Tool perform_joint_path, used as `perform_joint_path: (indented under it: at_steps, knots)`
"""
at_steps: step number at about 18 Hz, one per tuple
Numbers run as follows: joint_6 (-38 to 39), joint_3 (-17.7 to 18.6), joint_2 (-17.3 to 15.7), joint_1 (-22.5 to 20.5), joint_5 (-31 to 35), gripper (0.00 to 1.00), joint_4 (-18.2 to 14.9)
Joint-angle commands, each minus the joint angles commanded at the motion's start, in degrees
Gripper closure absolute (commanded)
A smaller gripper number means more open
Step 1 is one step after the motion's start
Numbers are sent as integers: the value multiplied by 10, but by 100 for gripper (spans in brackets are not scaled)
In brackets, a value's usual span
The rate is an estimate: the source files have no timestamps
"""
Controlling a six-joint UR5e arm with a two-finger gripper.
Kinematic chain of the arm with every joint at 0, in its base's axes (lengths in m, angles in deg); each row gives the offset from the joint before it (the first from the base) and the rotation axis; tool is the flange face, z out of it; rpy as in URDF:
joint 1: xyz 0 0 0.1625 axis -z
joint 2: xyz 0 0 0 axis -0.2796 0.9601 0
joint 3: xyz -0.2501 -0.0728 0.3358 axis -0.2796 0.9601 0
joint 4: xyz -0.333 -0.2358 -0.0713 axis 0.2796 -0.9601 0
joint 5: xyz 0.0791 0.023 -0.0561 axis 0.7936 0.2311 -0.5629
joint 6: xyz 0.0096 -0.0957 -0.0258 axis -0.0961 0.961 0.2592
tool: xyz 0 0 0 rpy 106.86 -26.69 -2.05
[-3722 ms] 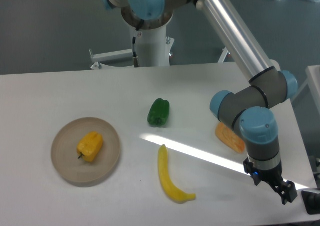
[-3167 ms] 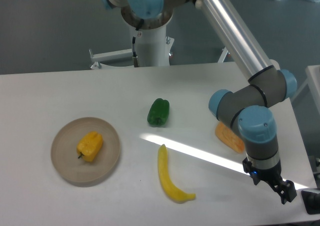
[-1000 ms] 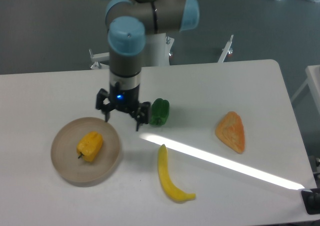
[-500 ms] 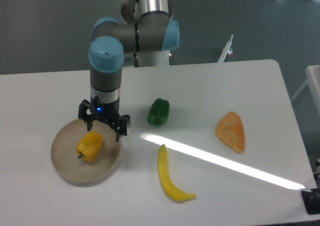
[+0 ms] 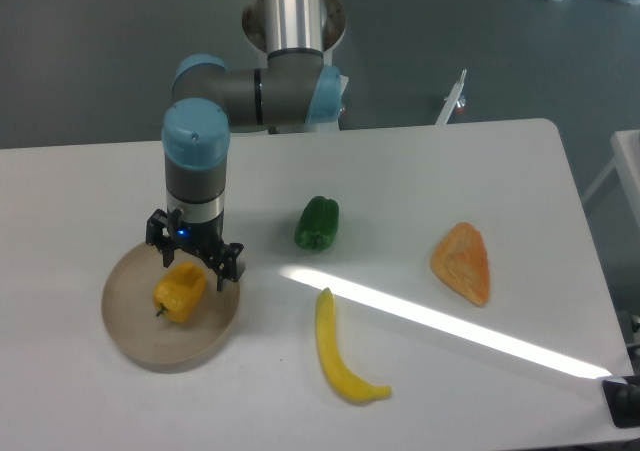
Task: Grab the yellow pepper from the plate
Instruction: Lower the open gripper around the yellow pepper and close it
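The gripper should next pick up the yellow pepper from the plate, so it should grab the pepper by its blunt end (image 5: 191, 274) opposite the dark stem.
The yellow pepper (image 5: 179, 292) lies on the round beige plate (image 5: 130, 326) at the left of the table, its dark stem pointing lower left. My gripper (image 5: 194, 263) hangs straight down over the plate's upper right part, right above the pepper's top end. Its two black fingers are spread apart, one at the left (image 5: 156, 242) and one at the right (image 5: 228, 269), with nothing between them. I cannot tell whether the fingertips touch the pepper.
A green pepper (image 5: 317, 223) lies right of the gripper. A long yellow banana-shaped item (image 5: 340, 353) lies at the front middle. An orange wedge-shaped item (image 5: 463, 261) lies at the right. A bright strip of light crosses the table.
The arm swung from the table's right front corner across to the left. In the last second the gripper moved from beside the green pepper to over the plate and lower, above the yellow pepper.
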Motion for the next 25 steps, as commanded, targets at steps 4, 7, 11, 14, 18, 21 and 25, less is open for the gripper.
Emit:
perform_joint_path:
  at_steps: [4, 7, 11, 14, 18, 21, 25]
  knots:
    - [-12, 1, 11, 15, 18, 0, -1]
    - [-20, 1, 18, 26, 30, 0, 0]
    - [-19, 0, 23, 35, 33, 0, 2]
    - [-19, 0, 29, 35, 33, 0, 11]
    - [-19, -1, 32, 35, 35, 0, 12]
    - [-19, 0, 32, 35, 34, 38, 16]
    - [-24, -1, 30, 34, 34, 63, 15]
